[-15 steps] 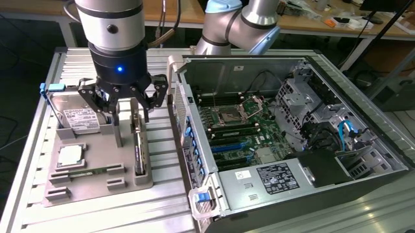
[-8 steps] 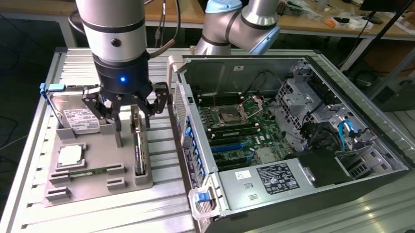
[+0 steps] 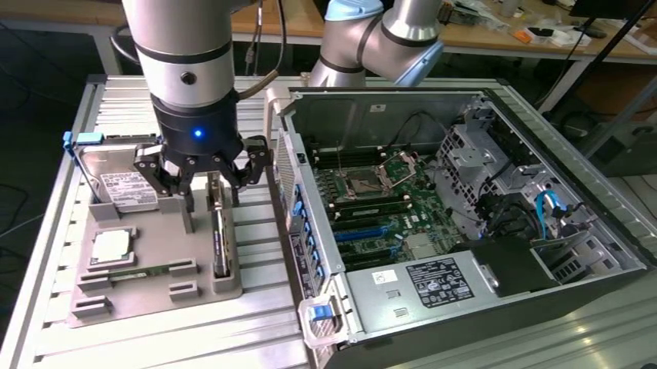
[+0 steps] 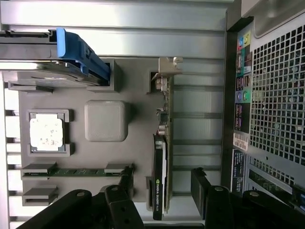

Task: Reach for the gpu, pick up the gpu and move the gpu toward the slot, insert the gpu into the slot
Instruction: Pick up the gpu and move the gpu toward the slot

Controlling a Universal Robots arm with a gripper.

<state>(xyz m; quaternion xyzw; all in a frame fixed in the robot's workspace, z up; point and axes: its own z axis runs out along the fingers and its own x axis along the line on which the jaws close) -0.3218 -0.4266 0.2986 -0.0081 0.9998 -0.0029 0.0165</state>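
The GPU has uneven parts that stick out near its bracket, so my gripper needs to grab it next by its black shroud (image 3: 220, 242), where the sides are flat.
The gpu (image 3: 218, 240) stands on its edge in a slit of the grey holder (image 3: 154, 231) on the exterior view's left. Its green board, black shroud and silver bracket show in the wrist view as the gpu (image 4: 159, 157). My gripper (image 3: 208, 196) hangs right over the card's upper end and is open. The fingers (image 4: 199, 183) stand on either side of the card without touching it, so the gripper (image 4: 162, 180) holds nothing. The blue slot (image 3: 358, 229) lies on the green motherboard inside the open computer case (image 3: 467, 284).
In the holder (image 4: 138, 119) also sit a silver hard drive (image 3: 123, 188) with a blue handle, a square CPU chip (image 3: 111, 244) and a memory stick (image 4: 76, 171). The case's perforated rear wall (image 4: 274, 95) rises close beside the holder.
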